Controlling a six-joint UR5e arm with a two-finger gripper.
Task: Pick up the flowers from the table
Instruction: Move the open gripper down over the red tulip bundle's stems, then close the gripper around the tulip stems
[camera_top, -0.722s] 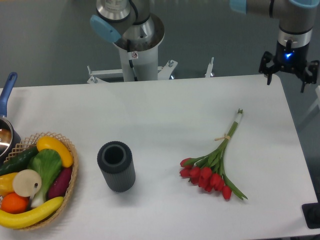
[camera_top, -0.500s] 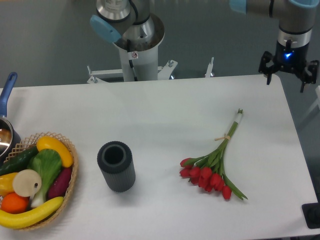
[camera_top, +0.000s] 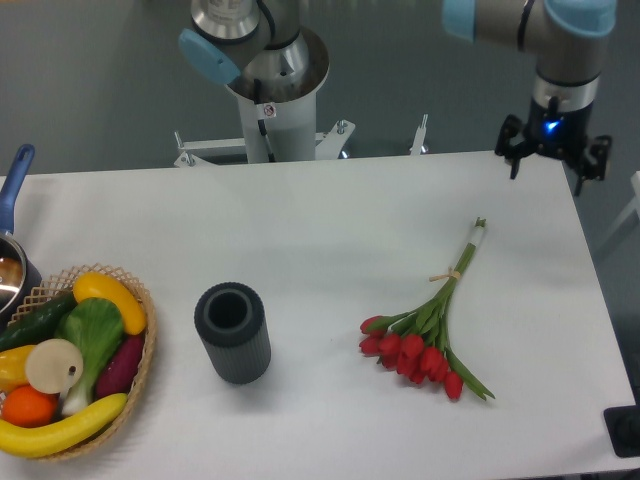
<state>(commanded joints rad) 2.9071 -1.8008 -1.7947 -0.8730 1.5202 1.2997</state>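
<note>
My gripper will next grab the green stems to pick up the flowers (camera_top: 432, 325), and the red buds stay free.
The flowers (camera_top: 432, 325), a bunch of red tulip buds with long green stems tied by a thin tan band, lie flat on the white table (camera_top: 330, 230) at the right. The buds point to the front and the stem ends to the back right. My gripper (camera_top: 546, 165) hangs above the table's back right corner, well behind and to the right of the stem ends. Its fingers are spread and hold nothing.
A dark grey ribbed cylinder (camera_top: 233, 332) stands left of the flowers. A wicker basket (camera_top: 135, 375) of fruit and vegetables sits at the front left edge. A pot with a blue handle (camera_top: 12, 195) is at the far left. The arm's base (camera_top: 270, 85) stands behind the table.
My gripper has moved a little to the left and slightly down, from beyond the table's right edge to above its back right corner. The flowers have not moved.
</note>
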